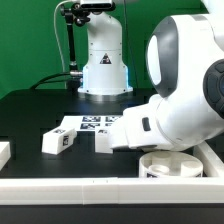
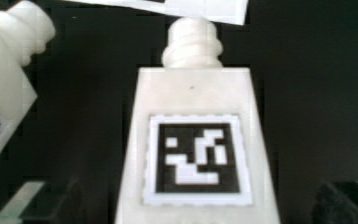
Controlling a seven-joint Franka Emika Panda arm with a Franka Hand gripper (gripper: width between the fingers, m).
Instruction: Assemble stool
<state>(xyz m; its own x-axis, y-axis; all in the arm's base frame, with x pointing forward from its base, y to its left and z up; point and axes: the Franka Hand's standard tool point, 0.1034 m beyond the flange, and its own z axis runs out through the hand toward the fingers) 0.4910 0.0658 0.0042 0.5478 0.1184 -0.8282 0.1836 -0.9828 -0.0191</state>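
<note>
My gripper needs to close now, as its fingers reach down beside the leg's wide end (image 2: 197, 212). Closing now would hold the leg.
A white stool leg (image 2: 194, 120) with a black-and-white tag lies lengthwise under my wrist, its threaded tip (image 2: 194, 45) pointing away. My gripper (image 2: 185, 207) is open, one dark finger (image 2: 12, 205) on each side of the leg's wide end and apart from it. In the exterior view this leg (image 1: 102, 141) lies half hidden by my hand. A second leg (image 1: 58, 141) lies beside it, toward the exterior view's left, and shows in the wrist view (image 2: 7, 60) too. The round white seat (image 1: 165, 166) sits at the exterior view's lower right, just below my arm.
The marker board (image 1: 88, 124) lies flat just behind the legs. A long white rail (image 1: 60, 185) runs along the front table edge, with a white block (image 1: 4, 152) at the exterior view's left. The robot base (image 1: 103, 65) stands at the back.
</note>
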